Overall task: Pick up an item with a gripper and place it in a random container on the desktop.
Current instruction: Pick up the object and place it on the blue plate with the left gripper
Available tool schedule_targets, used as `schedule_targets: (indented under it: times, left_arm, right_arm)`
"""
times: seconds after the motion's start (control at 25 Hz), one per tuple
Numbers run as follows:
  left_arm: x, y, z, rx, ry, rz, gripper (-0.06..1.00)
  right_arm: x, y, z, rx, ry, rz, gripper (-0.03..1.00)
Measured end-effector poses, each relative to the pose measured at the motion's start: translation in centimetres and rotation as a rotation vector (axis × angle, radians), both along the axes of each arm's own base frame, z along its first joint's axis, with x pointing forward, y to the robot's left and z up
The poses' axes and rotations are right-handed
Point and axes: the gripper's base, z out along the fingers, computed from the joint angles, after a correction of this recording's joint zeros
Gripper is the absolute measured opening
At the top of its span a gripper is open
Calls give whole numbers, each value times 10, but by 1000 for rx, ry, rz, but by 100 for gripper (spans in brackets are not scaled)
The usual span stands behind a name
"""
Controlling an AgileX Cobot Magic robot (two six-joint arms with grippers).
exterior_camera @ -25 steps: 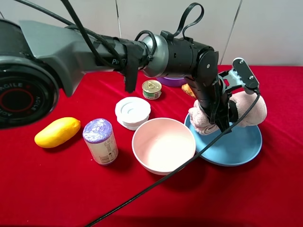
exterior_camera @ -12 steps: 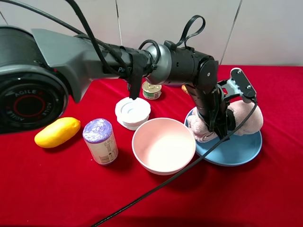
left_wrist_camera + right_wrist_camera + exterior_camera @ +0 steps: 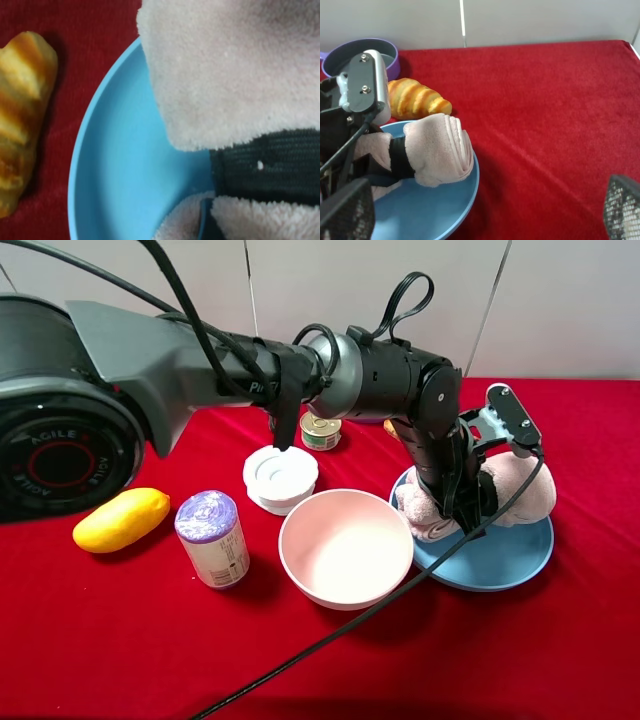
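The rolled pink towel rests on the blue plate (image 3: 500,562), inside the plate's rim, and would stay there, so it is time for my left gripper to open now.
A rolled pink towel (image 3: 525,492) lies on the blue plate (image 3: 500,562) at the right of the red table. My left gripper (image 3: 468,498) reaches across the middle and is shut on the towel, low over the plate. In the left wrist view a black finger (image 3: 265,165) presses into the towel (image 3: 235,65) above the plate (image 3: 125,175). The right wrist view shows the towel (image 3: 437,150) resting on the plate (image 3: 427,210). My right gripper (image 3: 484,212) is open and empty.
A pink bowl (image 3: 345,545) stands next to the plate on its left. A white round container (image 3: 280,477), a tin can (image 3: 320,430), a purple-topped cup (image 3: 212,538) and a yellow mango (image 3: 120,518) lie further left. A croissant (image 3: 415,100) and a purple frying pan (image 3: 365,50) sit behind the plate.
My left gripper has come down with the towel, which now rests lower on the blue plate. Over the last half second nothing has moved.
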Motion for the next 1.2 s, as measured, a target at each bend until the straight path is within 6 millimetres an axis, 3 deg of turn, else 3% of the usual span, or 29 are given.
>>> schedule_targets:
  times: [0.12,0.32,0.4,1.04,1.2]
  left_arm:
    - [0,0,0,0,0,1,52]
    - [1,-1,1,-16,-12,6,89]
    - [1,-1,1,-16,-12,6,95]
    - [1,-1,1,-15,-12,5,99]
    - [1,-1,9,-24,-21,3,99]
  right_arm:
    - [0,0,0,0,0,0,69]
    - [0,0,0,0,0,0,69]
    - [0,0,0,0,0,0,69]
    - [0,0,0,0,0,0,69]
    - [0,0,0,0,0,0,69]
